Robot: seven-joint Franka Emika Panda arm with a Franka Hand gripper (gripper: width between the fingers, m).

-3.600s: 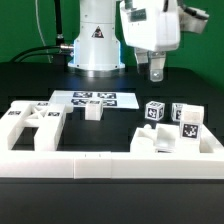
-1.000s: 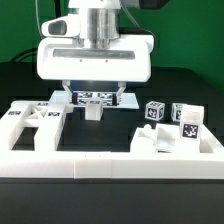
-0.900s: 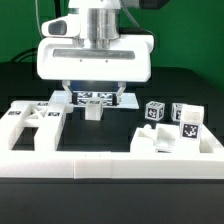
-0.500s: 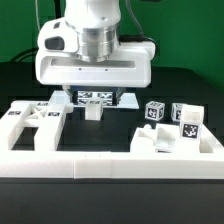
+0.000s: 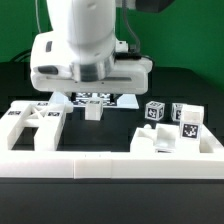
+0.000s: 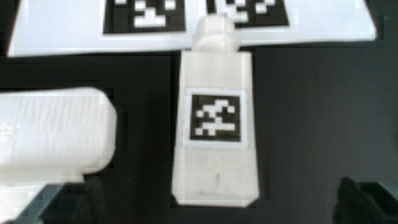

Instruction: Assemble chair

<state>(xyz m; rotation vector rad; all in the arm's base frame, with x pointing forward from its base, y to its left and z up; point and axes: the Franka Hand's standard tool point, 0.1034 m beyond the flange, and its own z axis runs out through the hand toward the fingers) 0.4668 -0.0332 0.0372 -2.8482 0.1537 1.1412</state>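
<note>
The long narrow piece narrows to a round knob at one end, so I should next grab it by the flat sides of its plain end.
The chair lies in separate white tagged pieces. A long narrow piece (image 6: pixel 217 115) with a square tag lies lengthwise between my gripper's (image 6: pixel 214 204) dark fingertips (image 6: pixel 372 200), which stand wide apart and open, touching nothing. In the exterior view this piece (image 5: pixel 93 111) shows as a small block in front of the marker board (image 5: pixel 98 98), with the gripper (image 5: pixel 92 100) low over it. A slotted panel (image 5: pixel 30 124) lies at the exterior view's left. Two leg cubes (image 5: pixel 153 111) (image 5: pixel 186 118) and a low block (image 5: pixel 158 140) are at the right.
A long white border rail (image 5: pixel 110 164) runs along the front of the table. Another white piece (image 6: pixel 54 125) lies close beside the long piece in the wrist view. The marker board (image 6: pixel 178 22) lies just past its far end.
The arm's wrist has turned and shifted toward the exterior view's left over the small block. The fingers stay wide open. No part has moved.
</note>
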